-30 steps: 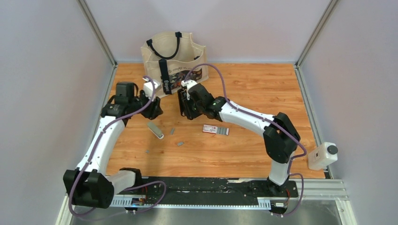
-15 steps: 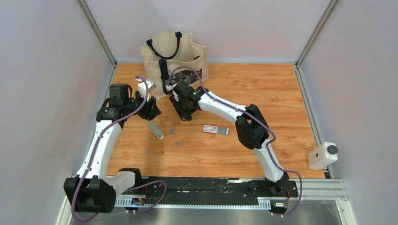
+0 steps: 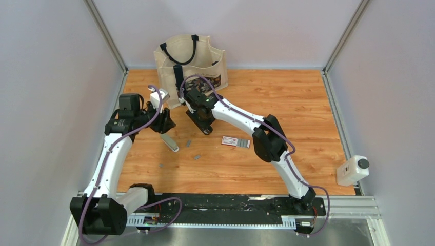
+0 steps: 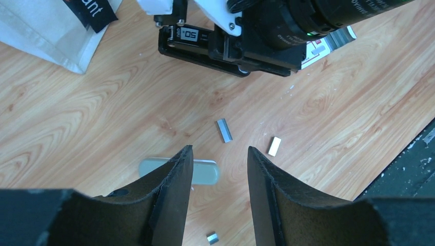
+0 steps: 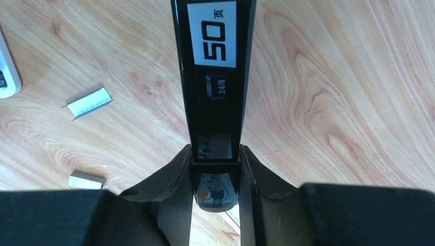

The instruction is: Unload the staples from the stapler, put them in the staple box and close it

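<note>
The black stapler is low over the flat table, so it is now time for my right gripper to release the stapler.
A small grey-topped, white-based stapler (image 3: pixel 170 142) lies on the wooden table; in the left wrist view it (image 4: pixel 205 171) shows partly behind my left finger. Three short grey staple strips (image 3: pixel 188 143) (image 3: pixel 196 157) (image 3: pixel 161 165) lie loose near it, also in the left wrist view (image 4: pixel 224 130) (image 4: pixel 274 146). My left gripper (image 3: pixel 165 123) (image 4: pixel 219 156) hovers open and empty well above the grey stapler. My right gripper (image 3: pixel 201 119) (image 5: pixel 215 154) is shut on a long black stapler marked "50" and "24/8" (image 5: pixel 215 77) (image 4: pixel 225 48), held low over the table.
A flat red-and-white box (image 3: pixel 236 142) lies right of the staples. A beige tote bag (image 3: pixel 190 64) stands at the back, close behind both grippers. A white bottle with a black cap (image 3: pixel 353 170) sits at the table's right edge. Grey walls enclose the table.
My right arm has folded inward and lowered the black stapler toward the table. My left gripper has shifted a little left. The grey stapler and staples have not moved.
</note>
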You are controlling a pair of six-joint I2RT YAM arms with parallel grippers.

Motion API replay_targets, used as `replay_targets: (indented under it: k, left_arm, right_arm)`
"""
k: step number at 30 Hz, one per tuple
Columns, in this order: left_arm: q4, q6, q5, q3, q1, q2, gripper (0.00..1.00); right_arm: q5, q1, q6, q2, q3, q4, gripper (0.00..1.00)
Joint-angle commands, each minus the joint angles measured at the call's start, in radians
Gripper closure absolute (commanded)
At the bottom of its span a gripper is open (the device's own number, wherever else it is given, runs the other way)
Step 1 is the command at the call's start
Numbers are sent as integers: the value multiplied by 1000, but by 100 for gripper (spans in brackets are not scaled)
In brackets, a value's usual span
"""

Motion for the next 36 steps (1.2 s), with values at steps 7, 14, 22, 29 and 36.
replay_targets:
  k: [7, 14, 22, 29, 36]
  left_arm:
    - [-25, 84, 19, -7, 6, -18, 48]
    - [-34, 140, 18, -16, 6, 17, 49]
    - [-88, 206, -88, 33, -129, 118, 53]
    - [-31, 127, -252, 62, -319, 282, 53]
    - [13, -27, -478, 92, -402, 417, 44]
  right_arm:
    - [-25, 20, -41, 48, 64, 15, 81]
    - [-41, 21, 2, -5, 33, 61, 38]
    - [13, 8, 76, -217, -91, 179, 29]
    - [31, -60, 189, -585, -440, 362, 28]
    - [-15, -130, 277, -889, -766, 494, 25]
